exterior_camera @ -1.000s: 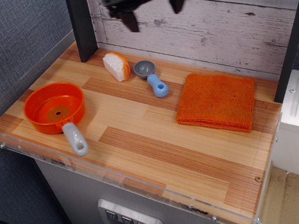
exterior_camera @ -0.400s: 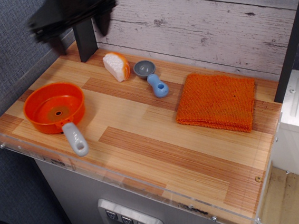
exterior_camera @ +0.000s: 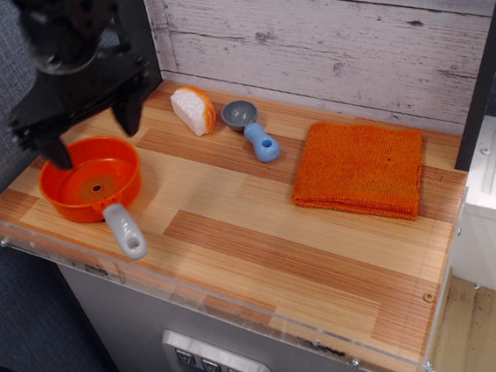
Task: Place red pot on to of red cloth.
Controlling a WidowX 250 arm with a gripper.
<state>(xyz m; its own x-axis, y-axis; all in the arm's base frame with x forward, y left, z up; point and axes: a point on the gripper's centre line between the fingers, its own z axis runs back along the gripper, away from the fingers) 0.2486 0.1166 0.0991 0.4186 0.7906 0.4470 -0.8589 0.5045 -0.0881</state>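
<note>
The red pot has a round rim [exterior_camera: 96, 140]. My gripper should grab the pot there next and set it on the red cloth [exterior_camera: 361, 169].
The red pot [exterior_camera: 91, 182] is a shallow orange-red pan with a small hole at its centre. It sits at the table's left front, its light grey handle [exterior_camera: 125, 231] pointing toward the front edge. My black gripper [exterior_camera: 92, 135] hangs just above the pot's far rim. It is open and empty, with one fingertip [exterior_camera: 58, 155] at the left rim and the other beyond the far right rim. The red cloth [exterior_camera: 361, 169] is a folded orange knitted towel lying flat at the right of the table, far from the pot.
A white and orange bread-like toy [exterior_camera: 193, 109] and a small grey scoop with a blue handle [exterior_camera: 252, 127] lie at the back centre. A dark post [exterior_camera: 137, 38] stands at the back left. A clear rim [exterior_camera: 198, 307] edges the wooden table.
My gripper has travelled from the top centre to the left and come down, and now hangs over the red pot. Nothing on the table has moved.
</note>
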